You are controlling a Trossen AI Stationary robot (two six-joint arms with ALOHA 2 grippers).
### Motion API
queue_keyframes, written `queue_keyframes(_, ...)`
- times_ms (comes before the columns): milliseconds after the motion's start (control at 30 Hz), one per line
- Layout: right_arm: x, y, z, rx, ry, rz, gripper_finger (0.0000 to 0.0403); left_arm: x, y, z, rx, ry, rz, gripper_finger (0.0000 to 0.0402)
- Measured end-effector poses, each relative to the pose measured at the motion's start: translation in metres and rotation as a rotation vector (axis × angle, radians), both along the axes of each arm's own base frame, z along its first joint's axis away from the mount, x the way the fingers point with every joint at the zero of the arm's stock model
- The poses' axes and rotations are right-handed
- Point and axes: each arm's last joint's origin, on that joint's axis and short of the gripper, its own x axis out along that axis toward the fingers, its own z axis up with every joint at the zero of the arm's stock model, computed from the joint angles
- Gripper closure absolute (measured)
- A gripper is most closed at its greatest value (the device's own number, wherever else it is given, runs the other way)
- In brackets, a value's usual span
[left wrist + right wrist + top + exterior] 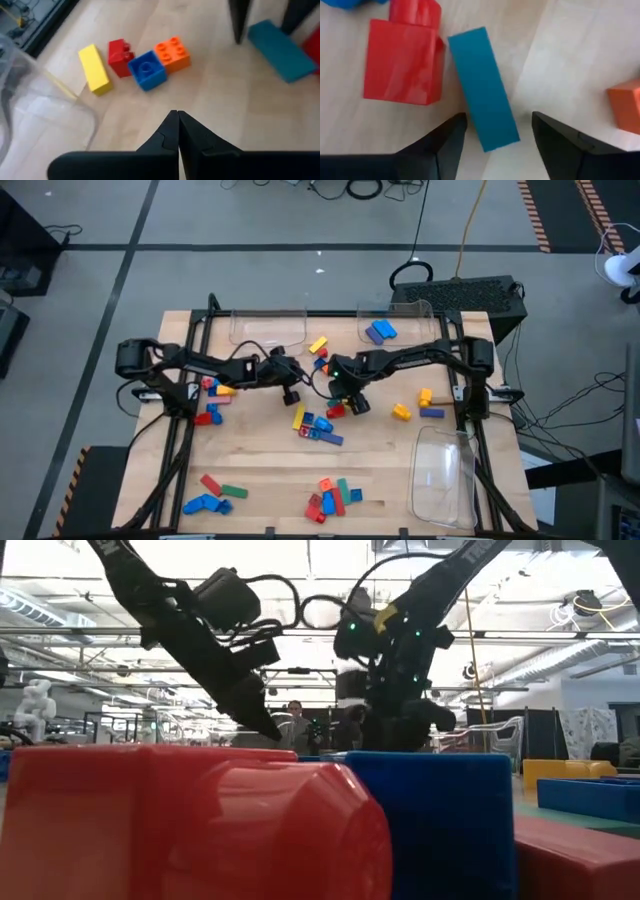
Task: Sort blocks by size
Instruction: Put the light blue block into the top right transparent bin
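Observation:
My right gripper grips the teal bar block by its end (499,131) next, to sort it into the clear tray with the long blocks.
My right gripper (497,131) (352,402) is open near the table's middle, pointing down. Its fingers stand on either side of one end of a teal bar block (482,90) that lies flat on the wood beside a red block (402,60). I cannot tell whether a finger touches the bar. My left gripper (177,125) (291,387) is shut and empty just to the left. Beyond it lie a yellow bar (95,70), a red block (120,57), a blue cube (146,70) and an orange block (172,52), side by side on the table.
More blocks lie in loose groups at the left (212,390), middle (315,425), right (415,405) and near edge (330,498) (212,495). Clear trays stand at the far left (265,325), the far right (405,315) holding three blue blocks (380,331), and the near right (445,475).

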Motion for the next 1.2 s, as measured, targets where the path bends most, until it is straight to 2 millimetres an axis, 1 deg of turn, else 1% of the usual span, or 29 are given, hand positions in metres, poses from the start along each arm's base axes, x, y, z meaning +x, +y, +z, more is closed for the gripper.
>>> queue_keyframes(100, 0.001, 0.0, -0.004, 0.014, 0.006, -0.009, 0.0195, -0.001, 0.007, -0.002, -0.002, 0.008, 0.024, 0.0396)
queue_keyframes(167, 0.001, 0.0, -0.004, 0.019, 0.008, -0.02, 0.0212, -0.002, 0.012, -0.001, -0.001, 0.006, 0.041, 0.0393)
queue_keyframes(300, -0.001, 0.0, 0.0, 0.026, 0.007, -0.043, 0.0271, -0.003, 0.023, 0.001, 0.011, -0.03, 0.068, 0.0382)
queue_keyframes(400, -0.003, 0.0, 0.004, 0.018, 0.009, -0.05, 0.0322, -0.003, 0.03, 0.003, 0.003, -0.047, 0.055, 0.0368)
queue_keyframes(433, -0.004, 0.0, 0.005, 0.013, 0.015, -0.056, 0.0332, -0.004, 0.032, 0.003, -0.002, -0.051, 0.052, 0.0362)
queue_keyframes(633, -0.012, -0.002, 0.009, 0.037, 0.077, -0.117, 0.0333, -0.008, 0.045, 0.003, 0.012, -0.045, 0.068, 0.0313)
queue_keyframes(767, -0.021, -0.006, 0.019, 0.051, 0.108, -0.159, 0.0333, -0.008, 0.046, 0.004, 0.024, -0.056, 0.062, 0.03)
queue_keyframes(867, -0.028, -0.008, 0.034, 0.049, 0.1, -0.175, 0.0333, -0.007, 0.046, 0.004, 0.046, -0.05, 0.05, 0.03)
queue_keyframes(967, -0.036, -0.011, 0.057, 0.006, 0.043, -0.198, 0.0333, -0.007, 0.046, 0.005, 0.05, -0.053, 0.053, 0.03)
queue_keyframes(1033, -0.044, -0.014, 0.076, -0.02, -0.01, -0.217, 0.0333, -0.006, 0.046, 0.006, 0.05, -0.066, 0.057, 0.03)
queue_keyframes(1200, -0.074, -0.024, 0.122, -0.134, -0.102, -0.312, 0.0333, -0.002, 0.043, 0.01, 0.053, -0.128, 0.026, 0.03)
